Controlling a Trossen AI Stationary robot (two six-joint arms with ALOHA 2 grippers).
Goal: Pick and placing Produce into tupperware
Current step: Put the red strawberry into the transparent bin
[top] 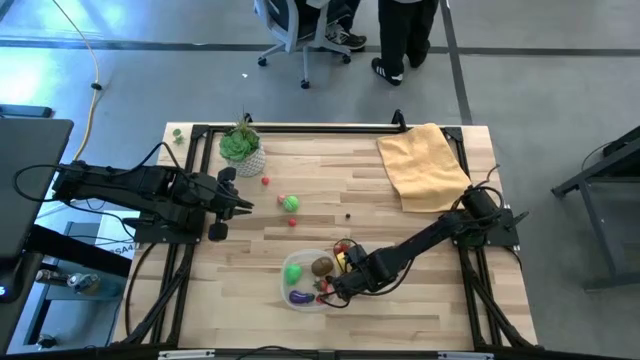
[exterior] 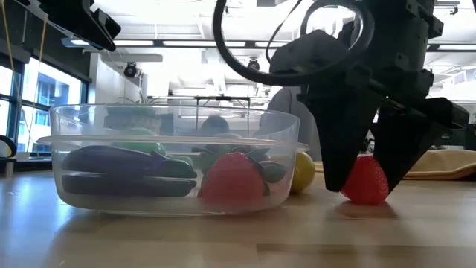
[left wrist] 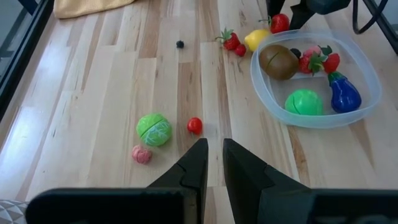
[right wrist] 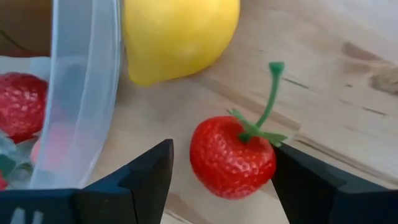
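I next need to grab the strawberry by its plump red body (right wrist: pixel 230 160) with my right gripper, and then it can go into the tupperware (right wrist: pixel 81 93).
The clear tupperware (top: pixel 290 296) (exterior: pixel 171 149) stands near the table's front middle. It holds a purple eggplant (left wrist: pixel 344 93), a green pear (left wrist: pixel 303 102), a brown kiwi (left wrist: pixel 278 61) and strawberries (exterior: pixel 232 179). Just outside its right wall lie a yellow lemon (right wrist: pixel 180 31) and a red strawberry (right wrist: pixel 231 155) with a green stem, both resting on the wood. My right gripper (right wrist: pixel 221 152) (exterior: pixel 364 186) points down, open, with one finger on each side of that strawberry; a gap shows on one side. My left gripper (left wrist: pixel 212 152) (top: pixel 243 205) hangs slightly open above the table's left part.
A green cabbage half (left wrist: pixel 153 129), a small red ball (left wrist: pixel 194 125) and a pink piece (left wrist: pixel 142 154) lie on the wood left of centre. Two more strawberries (left wrist: pixel 233 42) lie near the lemon. A potted plant (top: pixel 242 148) stands far left, a yellow cloth (top: pixel 422 165) far right.
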